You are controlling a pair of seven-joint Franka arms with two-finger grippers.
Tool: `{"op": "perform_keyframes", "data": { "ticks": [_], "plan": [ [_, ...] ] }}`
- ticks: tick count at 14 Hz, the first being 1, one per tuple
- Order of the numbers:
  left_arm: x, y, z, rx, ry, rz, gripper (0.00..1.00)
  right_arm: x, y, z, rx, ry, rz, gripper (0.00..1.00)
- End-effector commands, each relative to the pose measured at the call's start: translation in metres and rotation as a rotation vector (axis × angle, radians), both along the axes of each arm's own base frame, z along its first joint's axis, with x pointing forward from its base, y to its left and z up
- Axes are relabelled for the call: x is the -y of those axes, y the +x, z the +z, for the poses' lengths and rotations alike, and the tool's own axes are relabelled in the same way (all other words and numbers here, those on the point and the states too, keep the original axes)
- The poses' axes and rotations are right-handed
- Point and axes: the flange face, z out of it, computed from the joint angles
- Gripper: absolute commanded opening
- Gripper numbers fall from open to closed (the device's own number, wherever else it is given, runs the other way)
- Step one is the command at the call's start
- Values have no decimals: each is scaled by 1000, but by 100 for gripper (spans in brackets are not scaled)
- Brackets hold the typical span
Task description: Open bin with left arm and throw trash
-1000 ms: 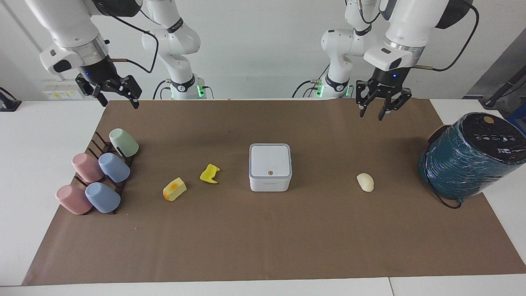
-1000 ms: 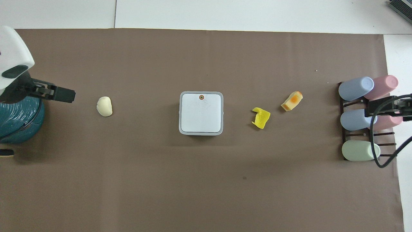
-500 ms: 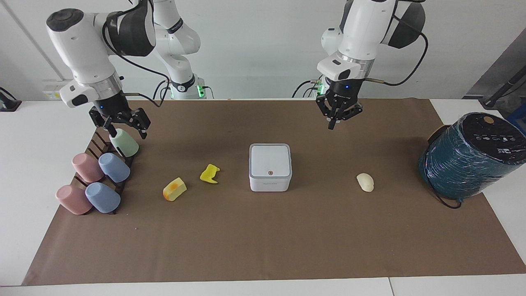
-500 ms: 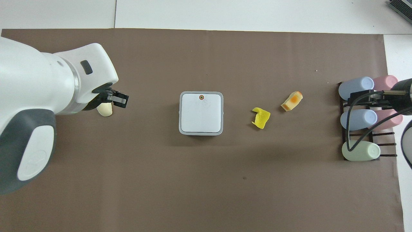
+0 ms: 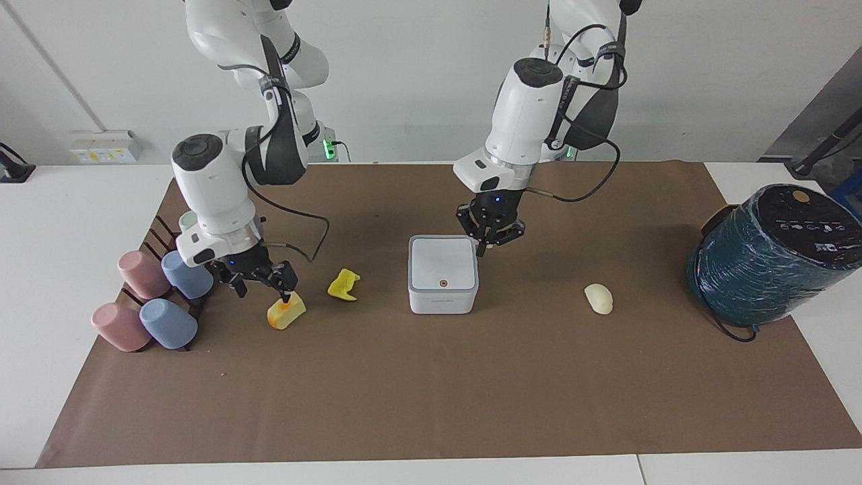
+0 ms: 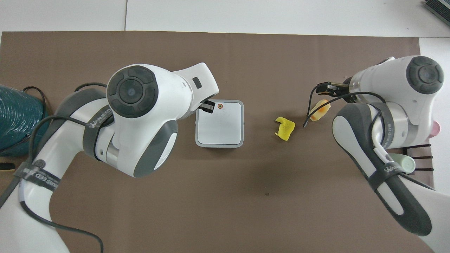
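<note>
Next, my right gripper grabs the yellow-orange wedge by its body (image 6: pixel 320 110). Then I throw the wedge into the bin (image 6: pixel 219 123).
The white square bin (image 5: pixel 443 273) stands mid-mat with its lid shut and the orange dot (image 5: pixel 442 283) on the lid's edge farther from the robots; it also shows in the overhead view (image 6: pixel 219 123). My left gripper (image 5: pixel 482 250) is shut and empty, just over the bin's edge toward the left arm's end (image 6: pixel 209 106). My right gripper (image 5: pixel 261 289) is open, low over the yellow-orange wedge (image 5: pixel 286 311), with one fingertip at its top. The yellow scrap (image 5: pixel 344 284) lies between the wedge and the bin. The cream lump (image 5: pixel 599 298) lies toward the left arm's end, hidden in the overhead view.
A big teal wrapped cylinder (image 5: pixel 774 259) stands at the left arm's end of the mat. A dark rack of pastel cups (image 5: pixel 158 296) lies at the right arm's end, beside the right gripper. A brown mat (image 5: pixel 431 391) covers the table.
Both arms have come down and in. The left gripper closed and moved from the teal cylinder's end to the bin. The right gripper moved from over the cups to the wedge.
</note>
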Motion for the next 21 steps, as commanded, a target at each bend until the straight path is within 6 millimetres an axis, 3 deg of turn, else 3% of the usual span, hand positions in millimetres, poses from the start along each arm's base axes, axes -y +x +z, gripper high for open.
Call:
{"op": "perform_keyframes", "data": {
  "ticks": [1,4,8,10,12,13,14,15,17,19,21],
  "plan": [
    [18,4,-24,12,-22,6,0,4,-1,-18,-23,11,-31,100],
    [40,0,-53,1,-26,7,0,5,-18,-41,-67,11,-47,100],
    [56,-15,-95,-20,-12,-21,0,4,-13,-62,-13,23,-94,100],
    [50,-12,-103,-17,-12,-12,0,4,-14,-68,-23,31,-118,100],
    [50,-12,-94,-21,-12,-10,0,4,-22,-79,-53,36,-127,100],
    [50,-13,-82,-32,-4,-12,0,4,-22,-79,-56,34,-123,68],
    [47,-14,-62,-41,3,-11,0,4,-22,-78,-60,34,-119,22],
    [41,-17,-46,-52,12,-7,0,3,-19,-74,-76,35,-123,0],
    [26,-27,-13,-73,30,-1,0,-2,-10,-54,-109,39,-127,0],
    [9,-32,5,-109,51,28,0,-6,-4,-42,-116,40,-124,0],
    [-16,-31,22,-131,66,56,0,-23,2,-17,-124,52,-138,0]
  ]
}}
